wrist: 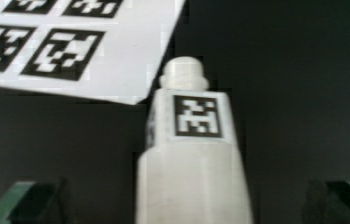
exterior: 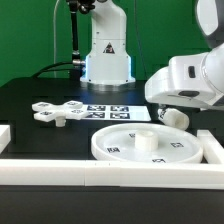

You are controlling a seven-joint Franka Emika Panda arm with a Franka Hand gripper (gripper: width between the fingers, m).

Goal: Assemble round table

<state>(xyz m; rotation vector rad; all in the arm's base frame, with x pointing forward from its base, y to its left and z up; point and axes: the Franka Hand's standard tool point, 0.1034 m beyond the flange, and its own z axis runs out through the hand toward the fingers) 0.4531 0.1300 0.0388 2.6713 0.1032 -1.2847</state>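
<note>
The robot's gripper should next pick up the leg by its thick end (exterior: 180, 121), so the leg's threaded end stays free to screw into the round disc (exterior: 150, 148).
The short white leg (wrist: 190, 135) lies on the black table, its tag facing up and its narrow threaded end toward the marker board (wrist: 74, 45). My gripper (wrist: 186, 202) is open. Its dark fingers (wrist: 30, 200) stand either side of the leg's thick end with gaps, not touching it. In the exterior view the gripper (exterior: 180, 106) hangs low at the right over the leg (exterior: 175, 116). The large rimmed round disc (exterior: 150, 148) lies flat at the front. The cross-shaped base piece (exterior: 60, 112) lies at the exterior view's left.
The marker board (exterior: 112, 111) lies in the middle of the table between the base piece and the leg. White border rails run along the front (exterior: 100, 171) and the sides. The robot's base (exterior: 105, 55) stands at the back.
</note>
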